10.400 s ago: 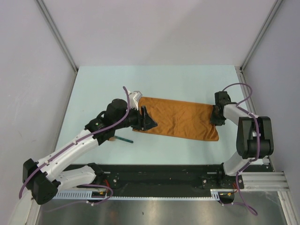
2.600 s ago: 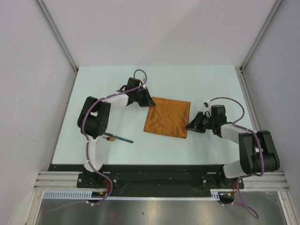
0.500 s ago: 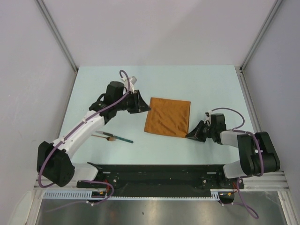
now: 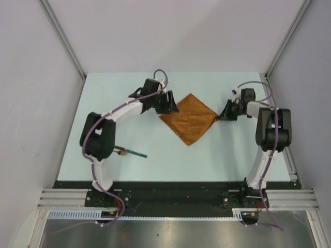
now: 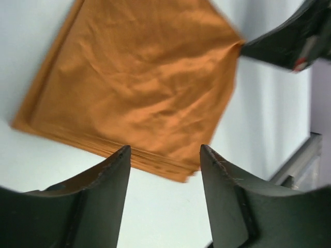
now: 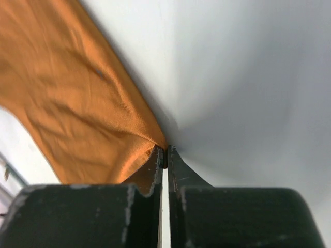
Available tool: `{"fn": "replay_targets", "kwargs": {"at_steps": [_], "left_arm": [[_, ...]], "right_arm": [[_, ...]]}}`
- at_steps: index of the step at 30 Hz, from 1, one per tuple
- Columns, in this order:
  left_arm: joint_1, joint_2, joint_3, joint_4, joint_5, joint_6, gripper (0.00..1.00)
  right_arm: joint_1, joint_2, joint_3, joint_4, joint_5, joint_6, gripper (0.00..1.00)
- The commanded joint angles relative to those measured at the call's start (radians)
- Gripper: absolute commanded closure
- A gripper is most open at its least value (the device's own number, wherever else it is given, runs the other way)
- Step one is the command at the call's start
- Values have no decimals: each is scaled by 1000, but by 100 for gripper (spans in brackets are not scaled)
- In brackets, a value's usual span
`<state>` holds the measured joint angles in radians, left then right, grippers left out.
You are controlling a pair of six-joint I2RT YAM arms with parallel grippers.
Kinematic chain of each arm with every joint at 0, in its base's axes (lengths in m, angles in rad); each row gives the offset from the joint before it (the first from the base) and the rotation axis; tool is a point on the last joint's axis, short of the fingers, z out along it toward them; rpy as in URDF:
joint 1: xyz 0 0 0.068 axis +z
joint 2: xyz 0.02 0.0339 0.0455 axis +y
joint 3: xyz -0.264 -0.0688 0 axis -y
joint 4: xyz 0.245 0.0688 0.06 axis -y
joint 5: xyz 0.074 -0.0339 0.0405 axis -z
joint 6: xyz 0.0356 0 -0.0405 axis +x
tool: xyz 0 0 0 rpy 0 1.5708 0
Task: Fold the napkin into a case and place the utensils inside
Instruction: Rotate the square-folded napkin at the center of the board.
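Note:
The layered corner of the napkin [image 4: 190, 119] is opposite my right gripper. My left gripper will grab the napkin by that corner next, to turn the folded case into place.
The rust-orange napkin [image 4: 190, 119] lies folded in layers as a small square, turned like a diamond in mid-table. My right gripper [image 4: 221, 117] is shut on its right corner; the right wrist view shows the cloth [image 6: 67, 103] pinched at the tips of the gripper [image 6: 164, 151]. My left gripper [image 4: 171, 107] stands open just off the napkin's upper-left edge. In the left wrist view the layered edge [image 5: 139, 77] lies just beyond the open gripper [image 5: 165, 155], nothing between the fingers. The utensils rest at the left: a teal-handled one [image 4: 136, 153] and a wooden one with a brown end [image 4: 120, 152].
The pale table [image 4: 232, 155] is walled by grey panels at the back and both sides. A black and metal rail [image 4: 170, 191] carrying the arm bases runs along the near edge. The left arm's elbow [image 4: 97, 135] stands just above the utensils.
The napkin has swung from a flat square into a diamond as the right gripper, shut on its corner, pulled it along the table. The left gripper moved to the upper-left edge and opened wider.

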<state>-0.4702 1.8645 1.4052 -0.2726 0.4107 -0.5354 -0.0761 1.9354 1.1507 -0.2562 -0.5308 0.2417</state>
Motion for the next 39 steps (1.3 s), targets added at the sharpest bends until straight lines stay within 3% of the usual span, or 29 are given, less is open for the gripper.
{"fn": "replay_targets", "kwargs": {"at_steps": [1, 2, 3, 7, 11, 18, 21, 28, 33, 36, 39], "left_arm": [[11, 113, 159, -106, -84, 77, 38], [13, 122, 163, -103, -92, 84, 37], [16, 127, 163, -96, -114, 89, 31], [42, 142, 179, -137, -171, 114, 30], [70, 176, 182, -145, -113, 107, 25], [88, 268, 247, -234, -75, 166, 25], [99, 298, 262, -229, -44, 193, 25], [117, 352, 275, -223, 59, 206, 32], [123, 364, 271, -247, 47, 229, 40], [130, 374, 270, -252, 46, 238, 46], [134, 389, 282, -258, 48, 245, 59]], "right_arm": [[-7, 151, 325, -106, -40, -185, 100], [-7, 201, 383, -123, -47, -196, 98], [-7, 221, 427, -138, -38, -202, 89], [-8, 278, 599, -212, 38, -133, 62], [-17, 167, 499, -271, 213, -18, 42], [5, -152, 16, -72, 121, 68, 46], [18, -245, -109, -28, 80, 80, 49], [70, -338, -259, 28, 38, 111, 53], [102, -342, -336, 98, 8, 168, 56], [107, -345, -373, 129, 5, 188, 56], [111, -348, -382, 138, -8, 189, 57]]}}
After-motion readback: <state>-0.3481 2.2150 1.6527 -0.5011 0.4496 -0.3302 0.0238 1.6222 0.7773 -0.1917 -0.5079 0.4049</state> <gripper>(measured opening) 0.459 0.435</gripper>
